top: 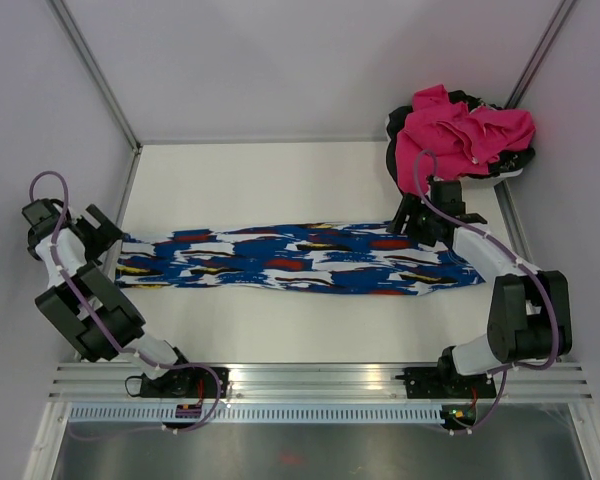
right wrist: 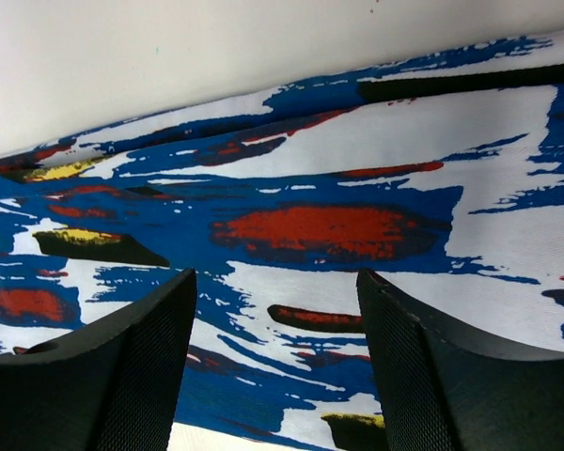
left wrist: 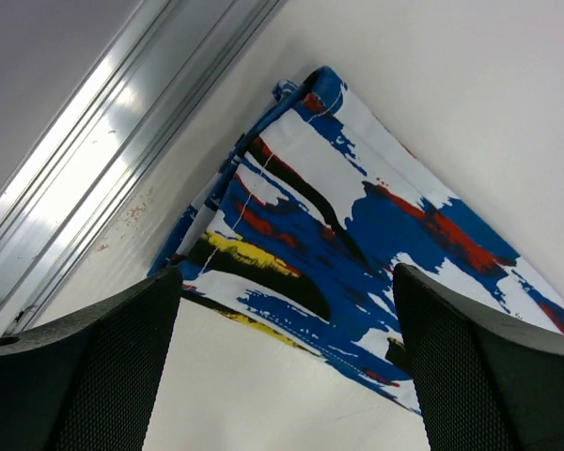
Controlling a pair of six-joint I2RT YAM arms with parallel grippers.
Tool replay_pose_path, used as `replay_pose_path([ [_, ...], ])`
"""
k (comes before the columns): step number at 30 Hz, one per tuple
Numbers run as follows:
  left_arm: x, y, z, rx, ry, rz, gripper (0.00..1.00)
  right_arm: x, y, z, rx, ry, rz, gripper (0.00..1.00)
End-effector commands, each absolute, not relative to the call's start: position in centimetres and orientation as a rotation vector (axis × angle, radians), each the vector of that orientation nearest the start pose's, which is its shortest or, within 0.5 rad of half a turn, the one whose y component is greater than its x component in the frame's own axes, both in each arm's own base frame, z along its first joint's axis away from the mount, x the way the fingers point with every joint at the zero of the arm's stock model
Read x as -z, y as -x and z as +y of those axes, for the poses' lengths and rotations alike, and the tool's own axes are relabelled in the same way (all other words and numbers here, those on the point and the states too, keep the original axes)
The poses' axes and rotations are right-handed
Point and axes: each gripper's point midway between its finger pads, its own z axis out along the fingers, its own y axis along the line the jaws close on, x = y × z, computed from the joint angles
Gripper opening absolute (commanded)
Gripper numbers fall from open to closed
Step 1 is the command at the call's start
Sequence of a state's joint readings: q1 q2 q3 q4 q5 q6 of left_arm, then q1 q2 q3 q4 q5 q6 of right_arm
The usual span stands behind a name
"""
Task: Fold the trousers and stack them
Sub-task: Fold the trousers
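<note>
I should next use my left gripper to grab the trousers' end edge (top: pixel 123 262) (left wrist: pixel 232 181) beside the frame post, layers together, and fold that end over the rest of the trousers.
The trousers (top: pixel 300 260) lie flat in a long band across the white table, royal blue with white, red, black and yellow blotches. Their left end (left wrist: pixel 357 216) fills the left wrist view; their right part (right wrist: pixel 320 225) fills the right wrist view. My left gripper (top: pixel 98 232) hovers at the left end, open, with that end of the trousers showing between its fingers (left wrist: pixel 85 376). Over the right end my right gripper (top: pixel 417 222) is open, nothing between its fingers (right wrist: pixel 432 376). The waistband cannot be made out.
A pile of magenta and black clothing (top: pixel 462 135) sits at the back right corner. An aluminium rail (top: pixel 320 380) runs along the near edge, and a frame post (left wrist: pixel 122 150) lines the table's left side. White walls close in the back and sides.
</note>
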State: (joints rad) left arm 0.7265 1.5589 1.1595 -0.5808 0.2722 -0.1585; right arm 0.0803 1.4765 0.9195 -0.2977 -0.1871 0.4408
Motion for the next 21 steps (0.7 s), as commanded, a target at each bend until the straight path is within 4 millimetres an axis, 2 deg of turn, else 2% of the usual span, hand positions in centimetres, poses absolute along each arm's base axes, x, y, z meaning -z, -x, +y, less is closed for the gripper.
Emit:
replay_pose_path([
  [1,-13.3,-32.2,19.7,0.136,0.759,2.291,0.97,-10.0,-36.8,8.8,-0.481,-0.326,2.416,0.76],
  [8,-10.8,-32.2,20.7,0.09,0.734,2.327,0.92,-10.0,-36.7,7.7,-0.376,-0.327,2.441,0.78],
  [12,-7.8,-31.7,21.5,0.059,0.747,2.417,0.89,-10.1,-36.7,7.4,-0.353,-0.341,2.447,0.78],
  [15,-7.3,-31.8,21.9,0.043,0.759,2.435,0.88,-10.3,-36.8,7.5,-0.362,-0.356,2.441,0.78],
  [18,-7.3,-31.7,23.2,-0.025,0.78,2.445,0.88,-10.5,-36.8,7.6,-0.366,-0.37,2.439,0.78],
  [21,-6.2,-32.0,22.7,0.022,0.783,2.46,0.88,-10.6,-36.8,7.7,-0.351,-0.365,2.449,0.78],
])
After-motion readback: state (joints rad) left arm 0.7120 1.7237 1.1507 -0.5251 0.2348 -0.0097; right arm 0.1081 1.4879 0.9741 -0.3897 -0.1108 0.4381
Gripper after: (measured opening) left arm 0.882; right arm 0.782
